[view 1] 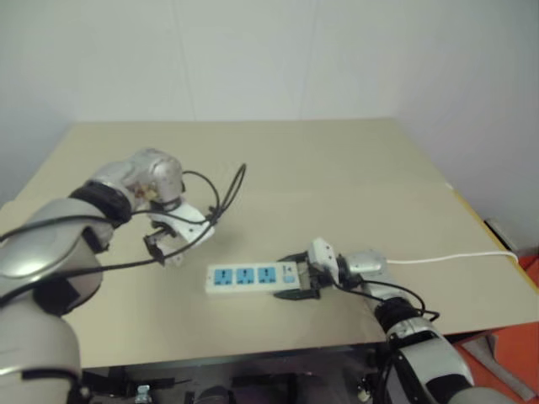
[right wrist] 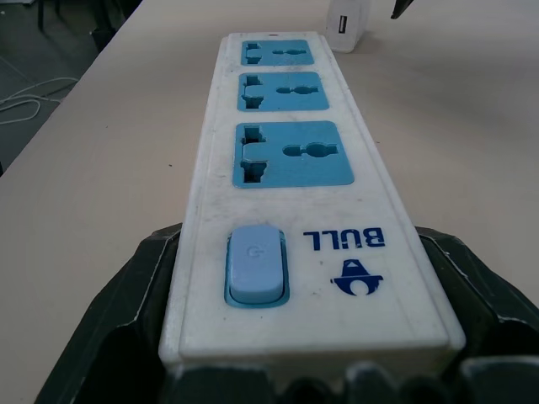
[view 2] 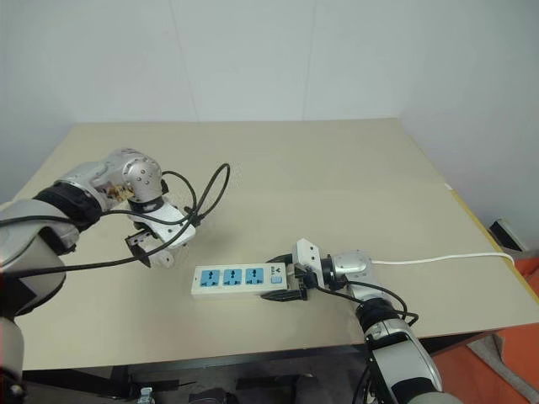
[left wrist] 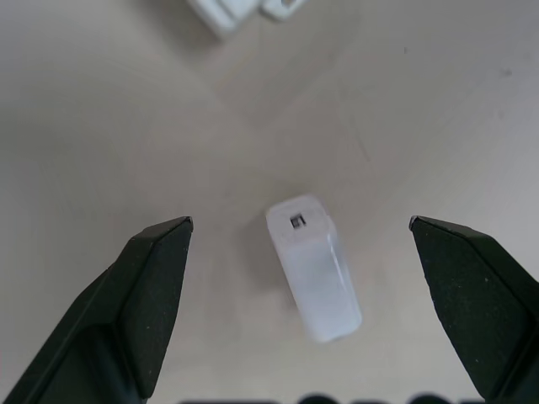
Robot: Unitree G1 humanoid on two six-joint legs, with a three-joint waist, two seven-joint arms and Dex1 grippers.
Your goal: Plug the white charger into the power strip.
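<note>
The left gripper's fingers are still above the white charger's top (left wrist: 299, 220), so the left gripper needs to go lower first and then close on the charger.
The white charger (left wrist: 313, 268) lies on its side on the tan table (view 1: 337, 177), just left of the power strip (view 1: 248, 276). My left gripper (left wrist: 301, 223) hangs straight down over the charger, open, with one black finger (left wrist: 152, 286) on each side and clear of it. The power strip lies flat with its three blue socket faces (right wrist: 290, 153) up. My right gripper (view 1: 299, 279) is shut on the strip's switch end, with a jaw on either long side by the blue switch (right wrist: 255, 263). The charger (right wrist: 347, 23) also shows past the strip's far end.
The strip's thin white cord (view 1: 455, 258) runs right along the table and off its right edge. Black cables (view 1: 221, 198) loop from my left wrist over the table. The table's front edge (view 1: 278, 347) lies close in front of the strip.
</note>
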